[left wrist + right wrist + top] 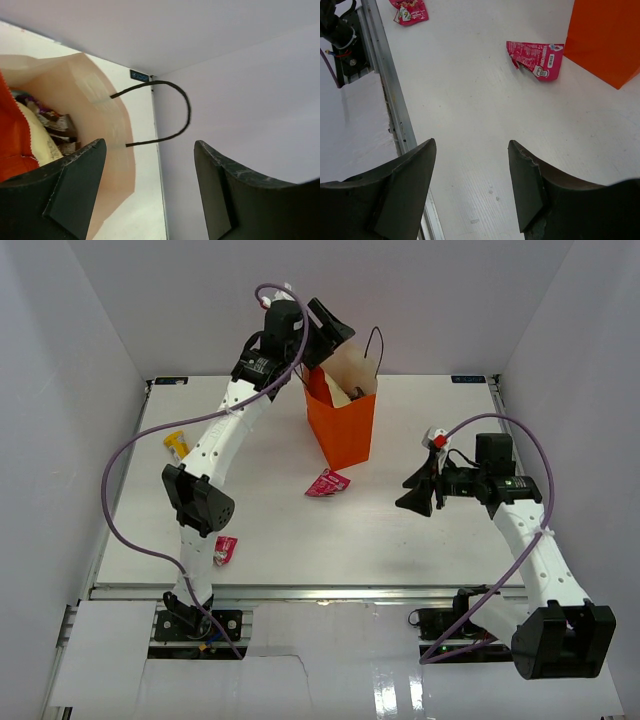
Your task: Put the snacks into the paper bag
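I will grab the pink packet by its middle with my right gripper next, so its ends stay free to slip into the paper bag.
The orange paper bag stands upright at the back middle of the table. My left gripper hovers over its mouth, open and holding nothing. The left wrist view shows the same open gripper, the bag's cream inside and a black cord handle. Snacks lie in the bag: a cream-and-orange chip bag and dark crinkly packets. A pink packet lies on the table just in front of the bag. My right gripper is open and empty, right of that packet.
Another pink packet lies near the front left by the left arm's base. A yellow packet sits at the left edge. White walls close in the back and sides. A metal rail runs along the table's front edge.
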